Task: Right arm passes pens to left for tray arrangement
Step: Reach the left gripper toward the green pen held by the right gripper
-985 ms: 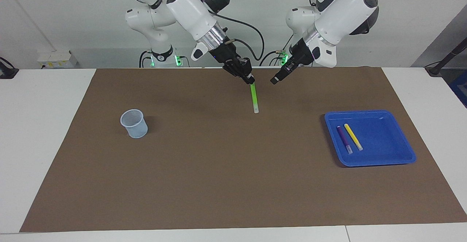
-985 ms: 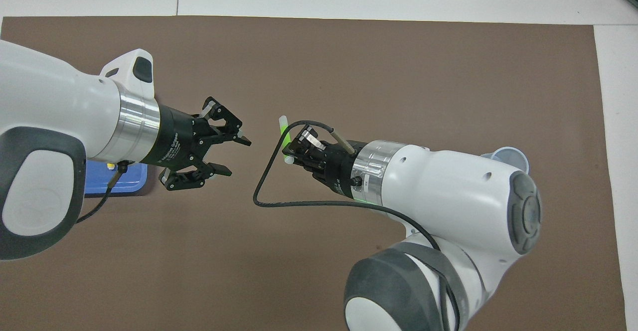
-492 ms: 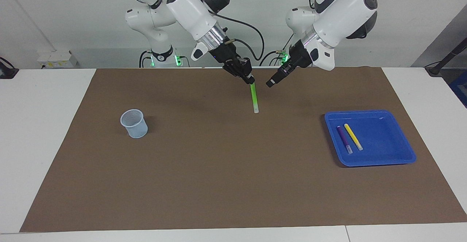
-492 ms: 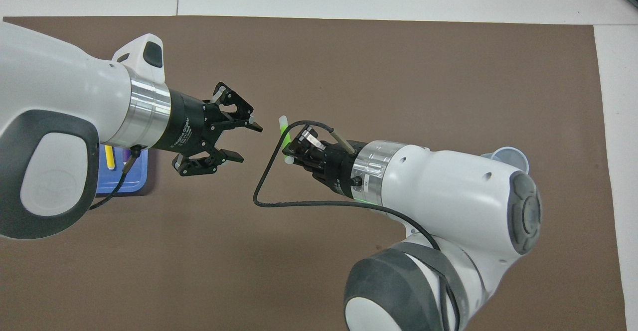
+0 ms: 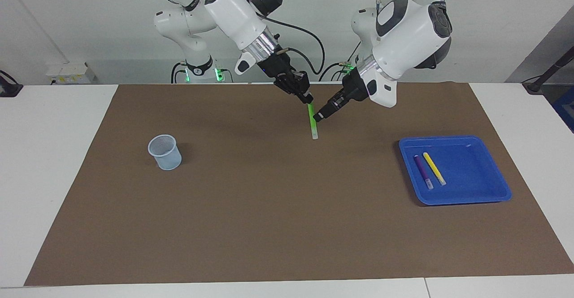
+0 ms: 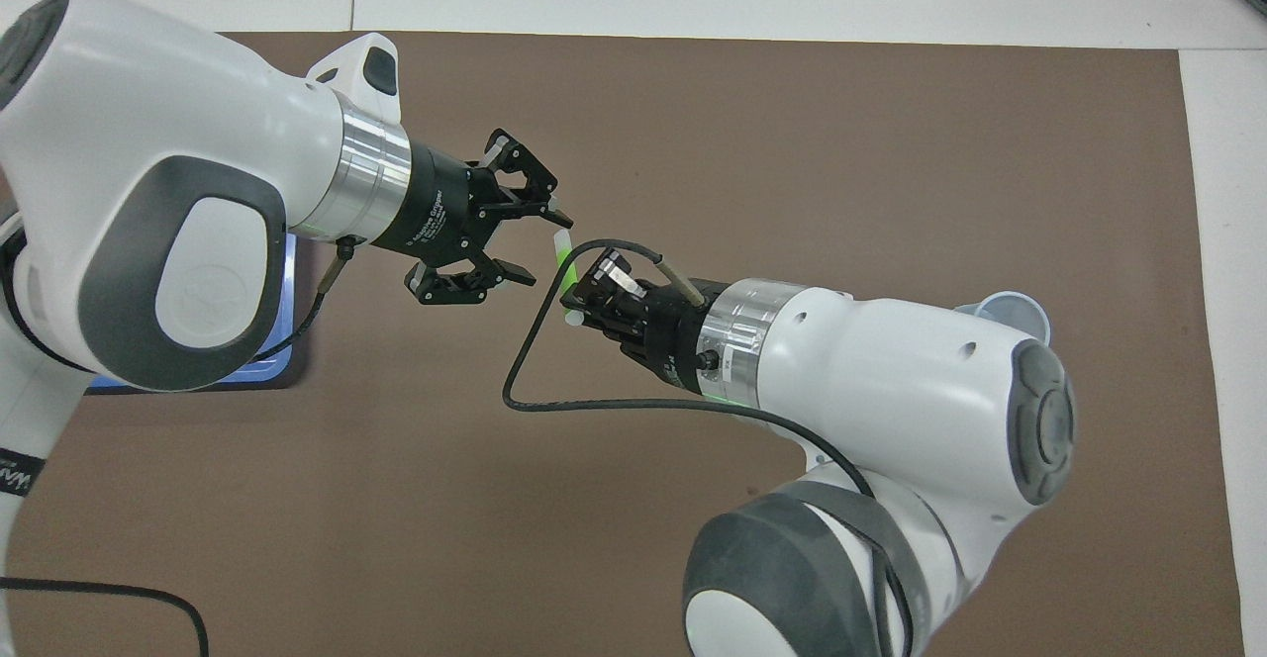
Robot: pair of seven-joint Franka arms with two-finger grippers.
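Note:
My right gripper's fingers already cover the green pen's top. My left gripper grabs the green pen by its bare middle [image 6: 566,267] next.
My right gripper [image 5: 306,98] [image 6: 572,295] is shut on one end of the green pen [image 5: 312,120] [image 6: 563,257], which is held nearly level above the middle of the brown mat, its free end pointing toward the facing camera. My left gripper [image 5: 319,117] [image 6: 539,246] is open, its fingers on either side of the pen's middle, just short of it. The purple pen [image 5: 422,171] and the yellow pen [image 5: 434,168] lie side by side in the blue tray [image 5: 480,190] toward the left arm's end. In the overhead view my left arm hides most of the tray [image 6: 287,271].
A small translucent bluish cup [image 5: 165,152] [image 6: 1010,307] stands on the brown mat [image 5: 269,226] toward the right arm's end. A loose black cable [image 6: 554,395] loops from the right wrist.
My left gripper has moved toward the green pen and come down level with its middle, staying open. My right gripper and the pen have not moved.

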